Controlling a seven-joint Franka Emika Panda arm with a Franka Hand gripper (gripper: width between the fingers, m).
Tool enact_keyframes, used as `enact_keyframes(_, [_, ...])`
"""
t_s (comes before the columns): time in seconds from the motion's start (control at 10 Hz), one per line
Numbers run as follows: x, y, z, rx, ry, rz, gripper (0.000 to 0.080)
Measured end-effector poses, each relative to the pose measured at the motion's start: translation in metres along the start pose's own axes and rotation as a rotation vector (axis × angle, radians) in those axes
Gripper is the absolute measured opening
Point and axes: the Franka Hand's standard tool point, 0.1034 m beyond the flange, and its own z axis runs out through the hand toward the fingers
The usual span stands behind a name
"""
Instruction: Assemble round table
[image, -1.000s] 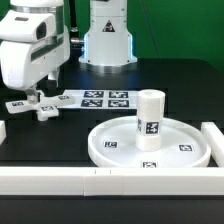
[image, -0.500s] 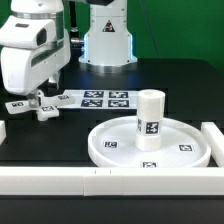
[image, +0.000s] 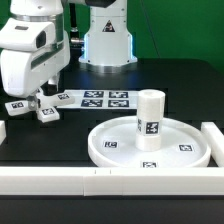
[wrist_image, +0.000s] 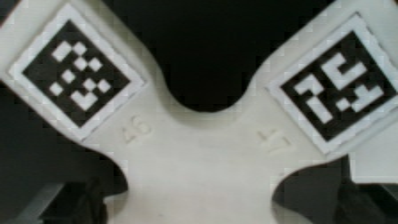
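I will next grip the cross-shaped piece with my gripper by its central hub, to set the piece onto the upright cylinder leg.
The white cross-shaped piece lies flat on the black table at the exterior view's left, tags up. My gripper hangs straight over it, low, jaws open. In the wrist view the cross-shaped piece fills the frame, two tagged arms spreading away. Its hub sits between my dark fingers, and I cannot tell whether they touch it. The large rimmed round disc rests at the front right. The short cylinder leg stands upright on its middle.
The marker board lies behind the cross-shaped piece, toward the robot base. White border blocks run along the front edge, the right side and the left side.
My gripper has come down a little closer over the cross-shaped piece, still open. The disc and the leg have not moved.
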Motion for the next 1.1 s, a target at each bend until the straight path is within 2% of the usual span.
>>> enact_keyframes(0.4, [0.0005,0.0032,-0.0045,-0.010,0.001,0.009,0.0649])
enact_keyframes(1.1, [-0.0041,0.0027,-0.0017,-0.005,0.000,0.020,0.0649])
